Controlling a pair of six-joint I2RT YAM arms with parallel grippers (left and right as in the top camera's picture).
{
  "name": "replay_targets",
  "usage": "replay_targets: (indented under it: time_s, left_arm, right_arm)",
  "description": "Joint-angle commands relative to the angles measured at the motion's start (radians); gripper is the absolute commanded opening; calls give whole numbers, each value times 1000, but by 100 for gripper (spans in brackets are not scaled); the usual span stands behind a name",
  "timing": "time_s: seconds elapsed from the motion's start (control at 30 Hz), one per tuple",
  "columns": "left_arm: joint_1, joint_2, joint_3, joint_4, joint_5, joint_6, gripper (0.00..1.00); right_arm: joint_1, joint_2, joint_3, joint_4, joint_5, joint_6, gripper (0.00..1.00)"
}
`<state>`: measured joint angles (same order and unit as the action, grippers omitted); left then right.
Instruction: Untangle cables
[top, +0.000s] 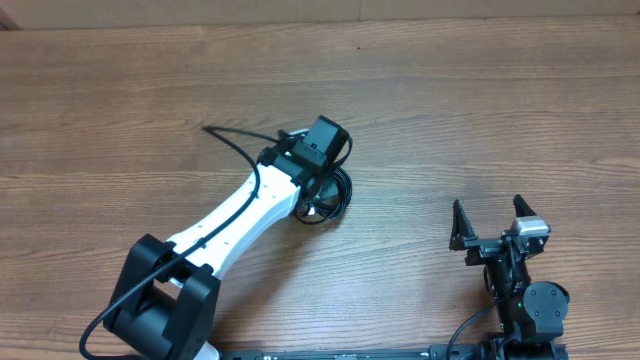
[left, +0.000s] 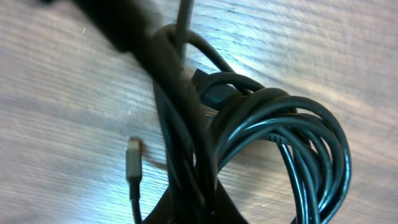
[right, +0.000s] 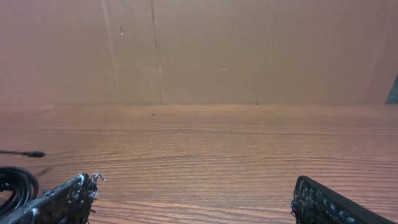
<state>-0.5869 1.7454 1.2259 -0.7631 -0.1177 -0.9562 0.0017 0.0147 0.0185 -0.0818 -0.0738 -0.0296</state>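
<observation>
My left gripper already has hold of the cable bundle at the side of the looped coil (left: 298, 137), leaving plug ends free, to shake the cables untangled.
The cables (top: 333, 198) are thin black cords bunched in a coil at the table's middle, with one strand (top: 232, 136) running off to the left. My left gripper (top: 322, 190) holds the coil up above the table. In the left wrist view its dark fingers (left: 198, 210) close around a bundle of strands (left: 186, 124), with the looped coil (left: 298, 137) to the right and a small grey plug (left: 133, 159) to the left. My right gripper (top: 490, 215) is open and empty at the front right, away from the cables; its fingers (right: 193, 208) frame bare wood.
The right wrist view shows the coil's edge (right: 13, 182) and a plug end (right: 31, 154) at far left, and a cardboard wall (right: 199, 50) behind the table. The left arm's white link (top: 240, 215) slants over the front left of the table.
</observation>
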Motion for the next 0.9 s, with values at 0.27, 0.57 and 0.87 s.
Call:
replay_targets:
  time_s: [0.27,0.57,0.87]
  left_arm:
    - [5,5,20,10,56,146,85]
    - [3,5,35,47,59,1233,84]
    - [45,53,33,133,61,1589,91]
  right_arm:
    - [5,-8,-11,5,5,-5,100]
    - [5,-8,-11,5,5,-5,100]
    - [5,-8,-11,5,5,-5,100]
